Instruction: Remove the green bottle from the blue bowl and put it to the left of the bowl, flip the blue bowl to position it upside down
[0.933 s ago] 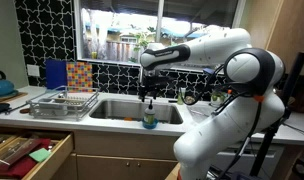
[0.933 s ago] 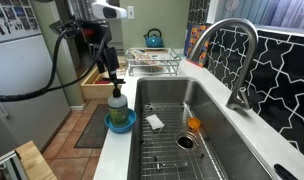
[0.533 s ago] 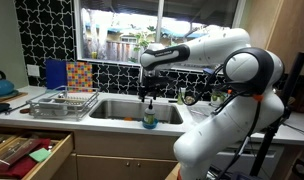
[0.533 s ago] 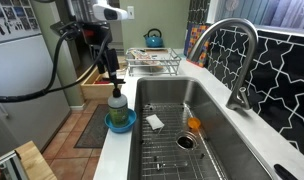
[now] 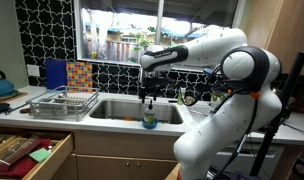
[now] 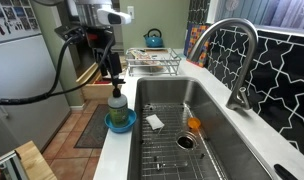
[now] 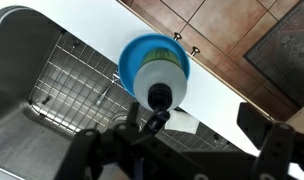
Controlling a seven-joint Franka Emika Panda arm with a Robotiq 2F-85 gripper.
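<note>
My gripper grabs the green bottle (image 6: 116, 104) by its dark top from above next, leaving the bottle's base free to stand beside the blue bowl.
The green bottle (image 6: 116, 104) stands upright in the blue bowl (image 6: 121, 125) on the counter strip in front of the sink. Both also show in an exterior view, the bottle (image 5: 149, 115) in the bowl (image 5: 150, 125). My gripper (image 6: 114, 79) hangs just above the bottle's dark top, and it also shows in an exterior view (image 5: 147, 98). In the wrist view I look straight down on the bottle's cap (image 7: 160, 96) with the bowl rim (image 7: 142, 47) around it. The gripper (image 7: 200, 120) is open and empty, one finger close beside the cap.
The steel sink (image 6: 207, 150) with a wire grid holds a white cloth (image 6: 154, 122) and an orange item (image 6: 194, 125). A faucet (image 6: 240, 60), a dish rack (image 6: 152, 64), a blue kettle (image 6: 153, 39) and an open drawer (image 5: 27, 152) are nearby.
The arm's upper part has shifted slightly. The gripper stays just above the bottle's top, and the bottle and bowl have not moved.
</note>
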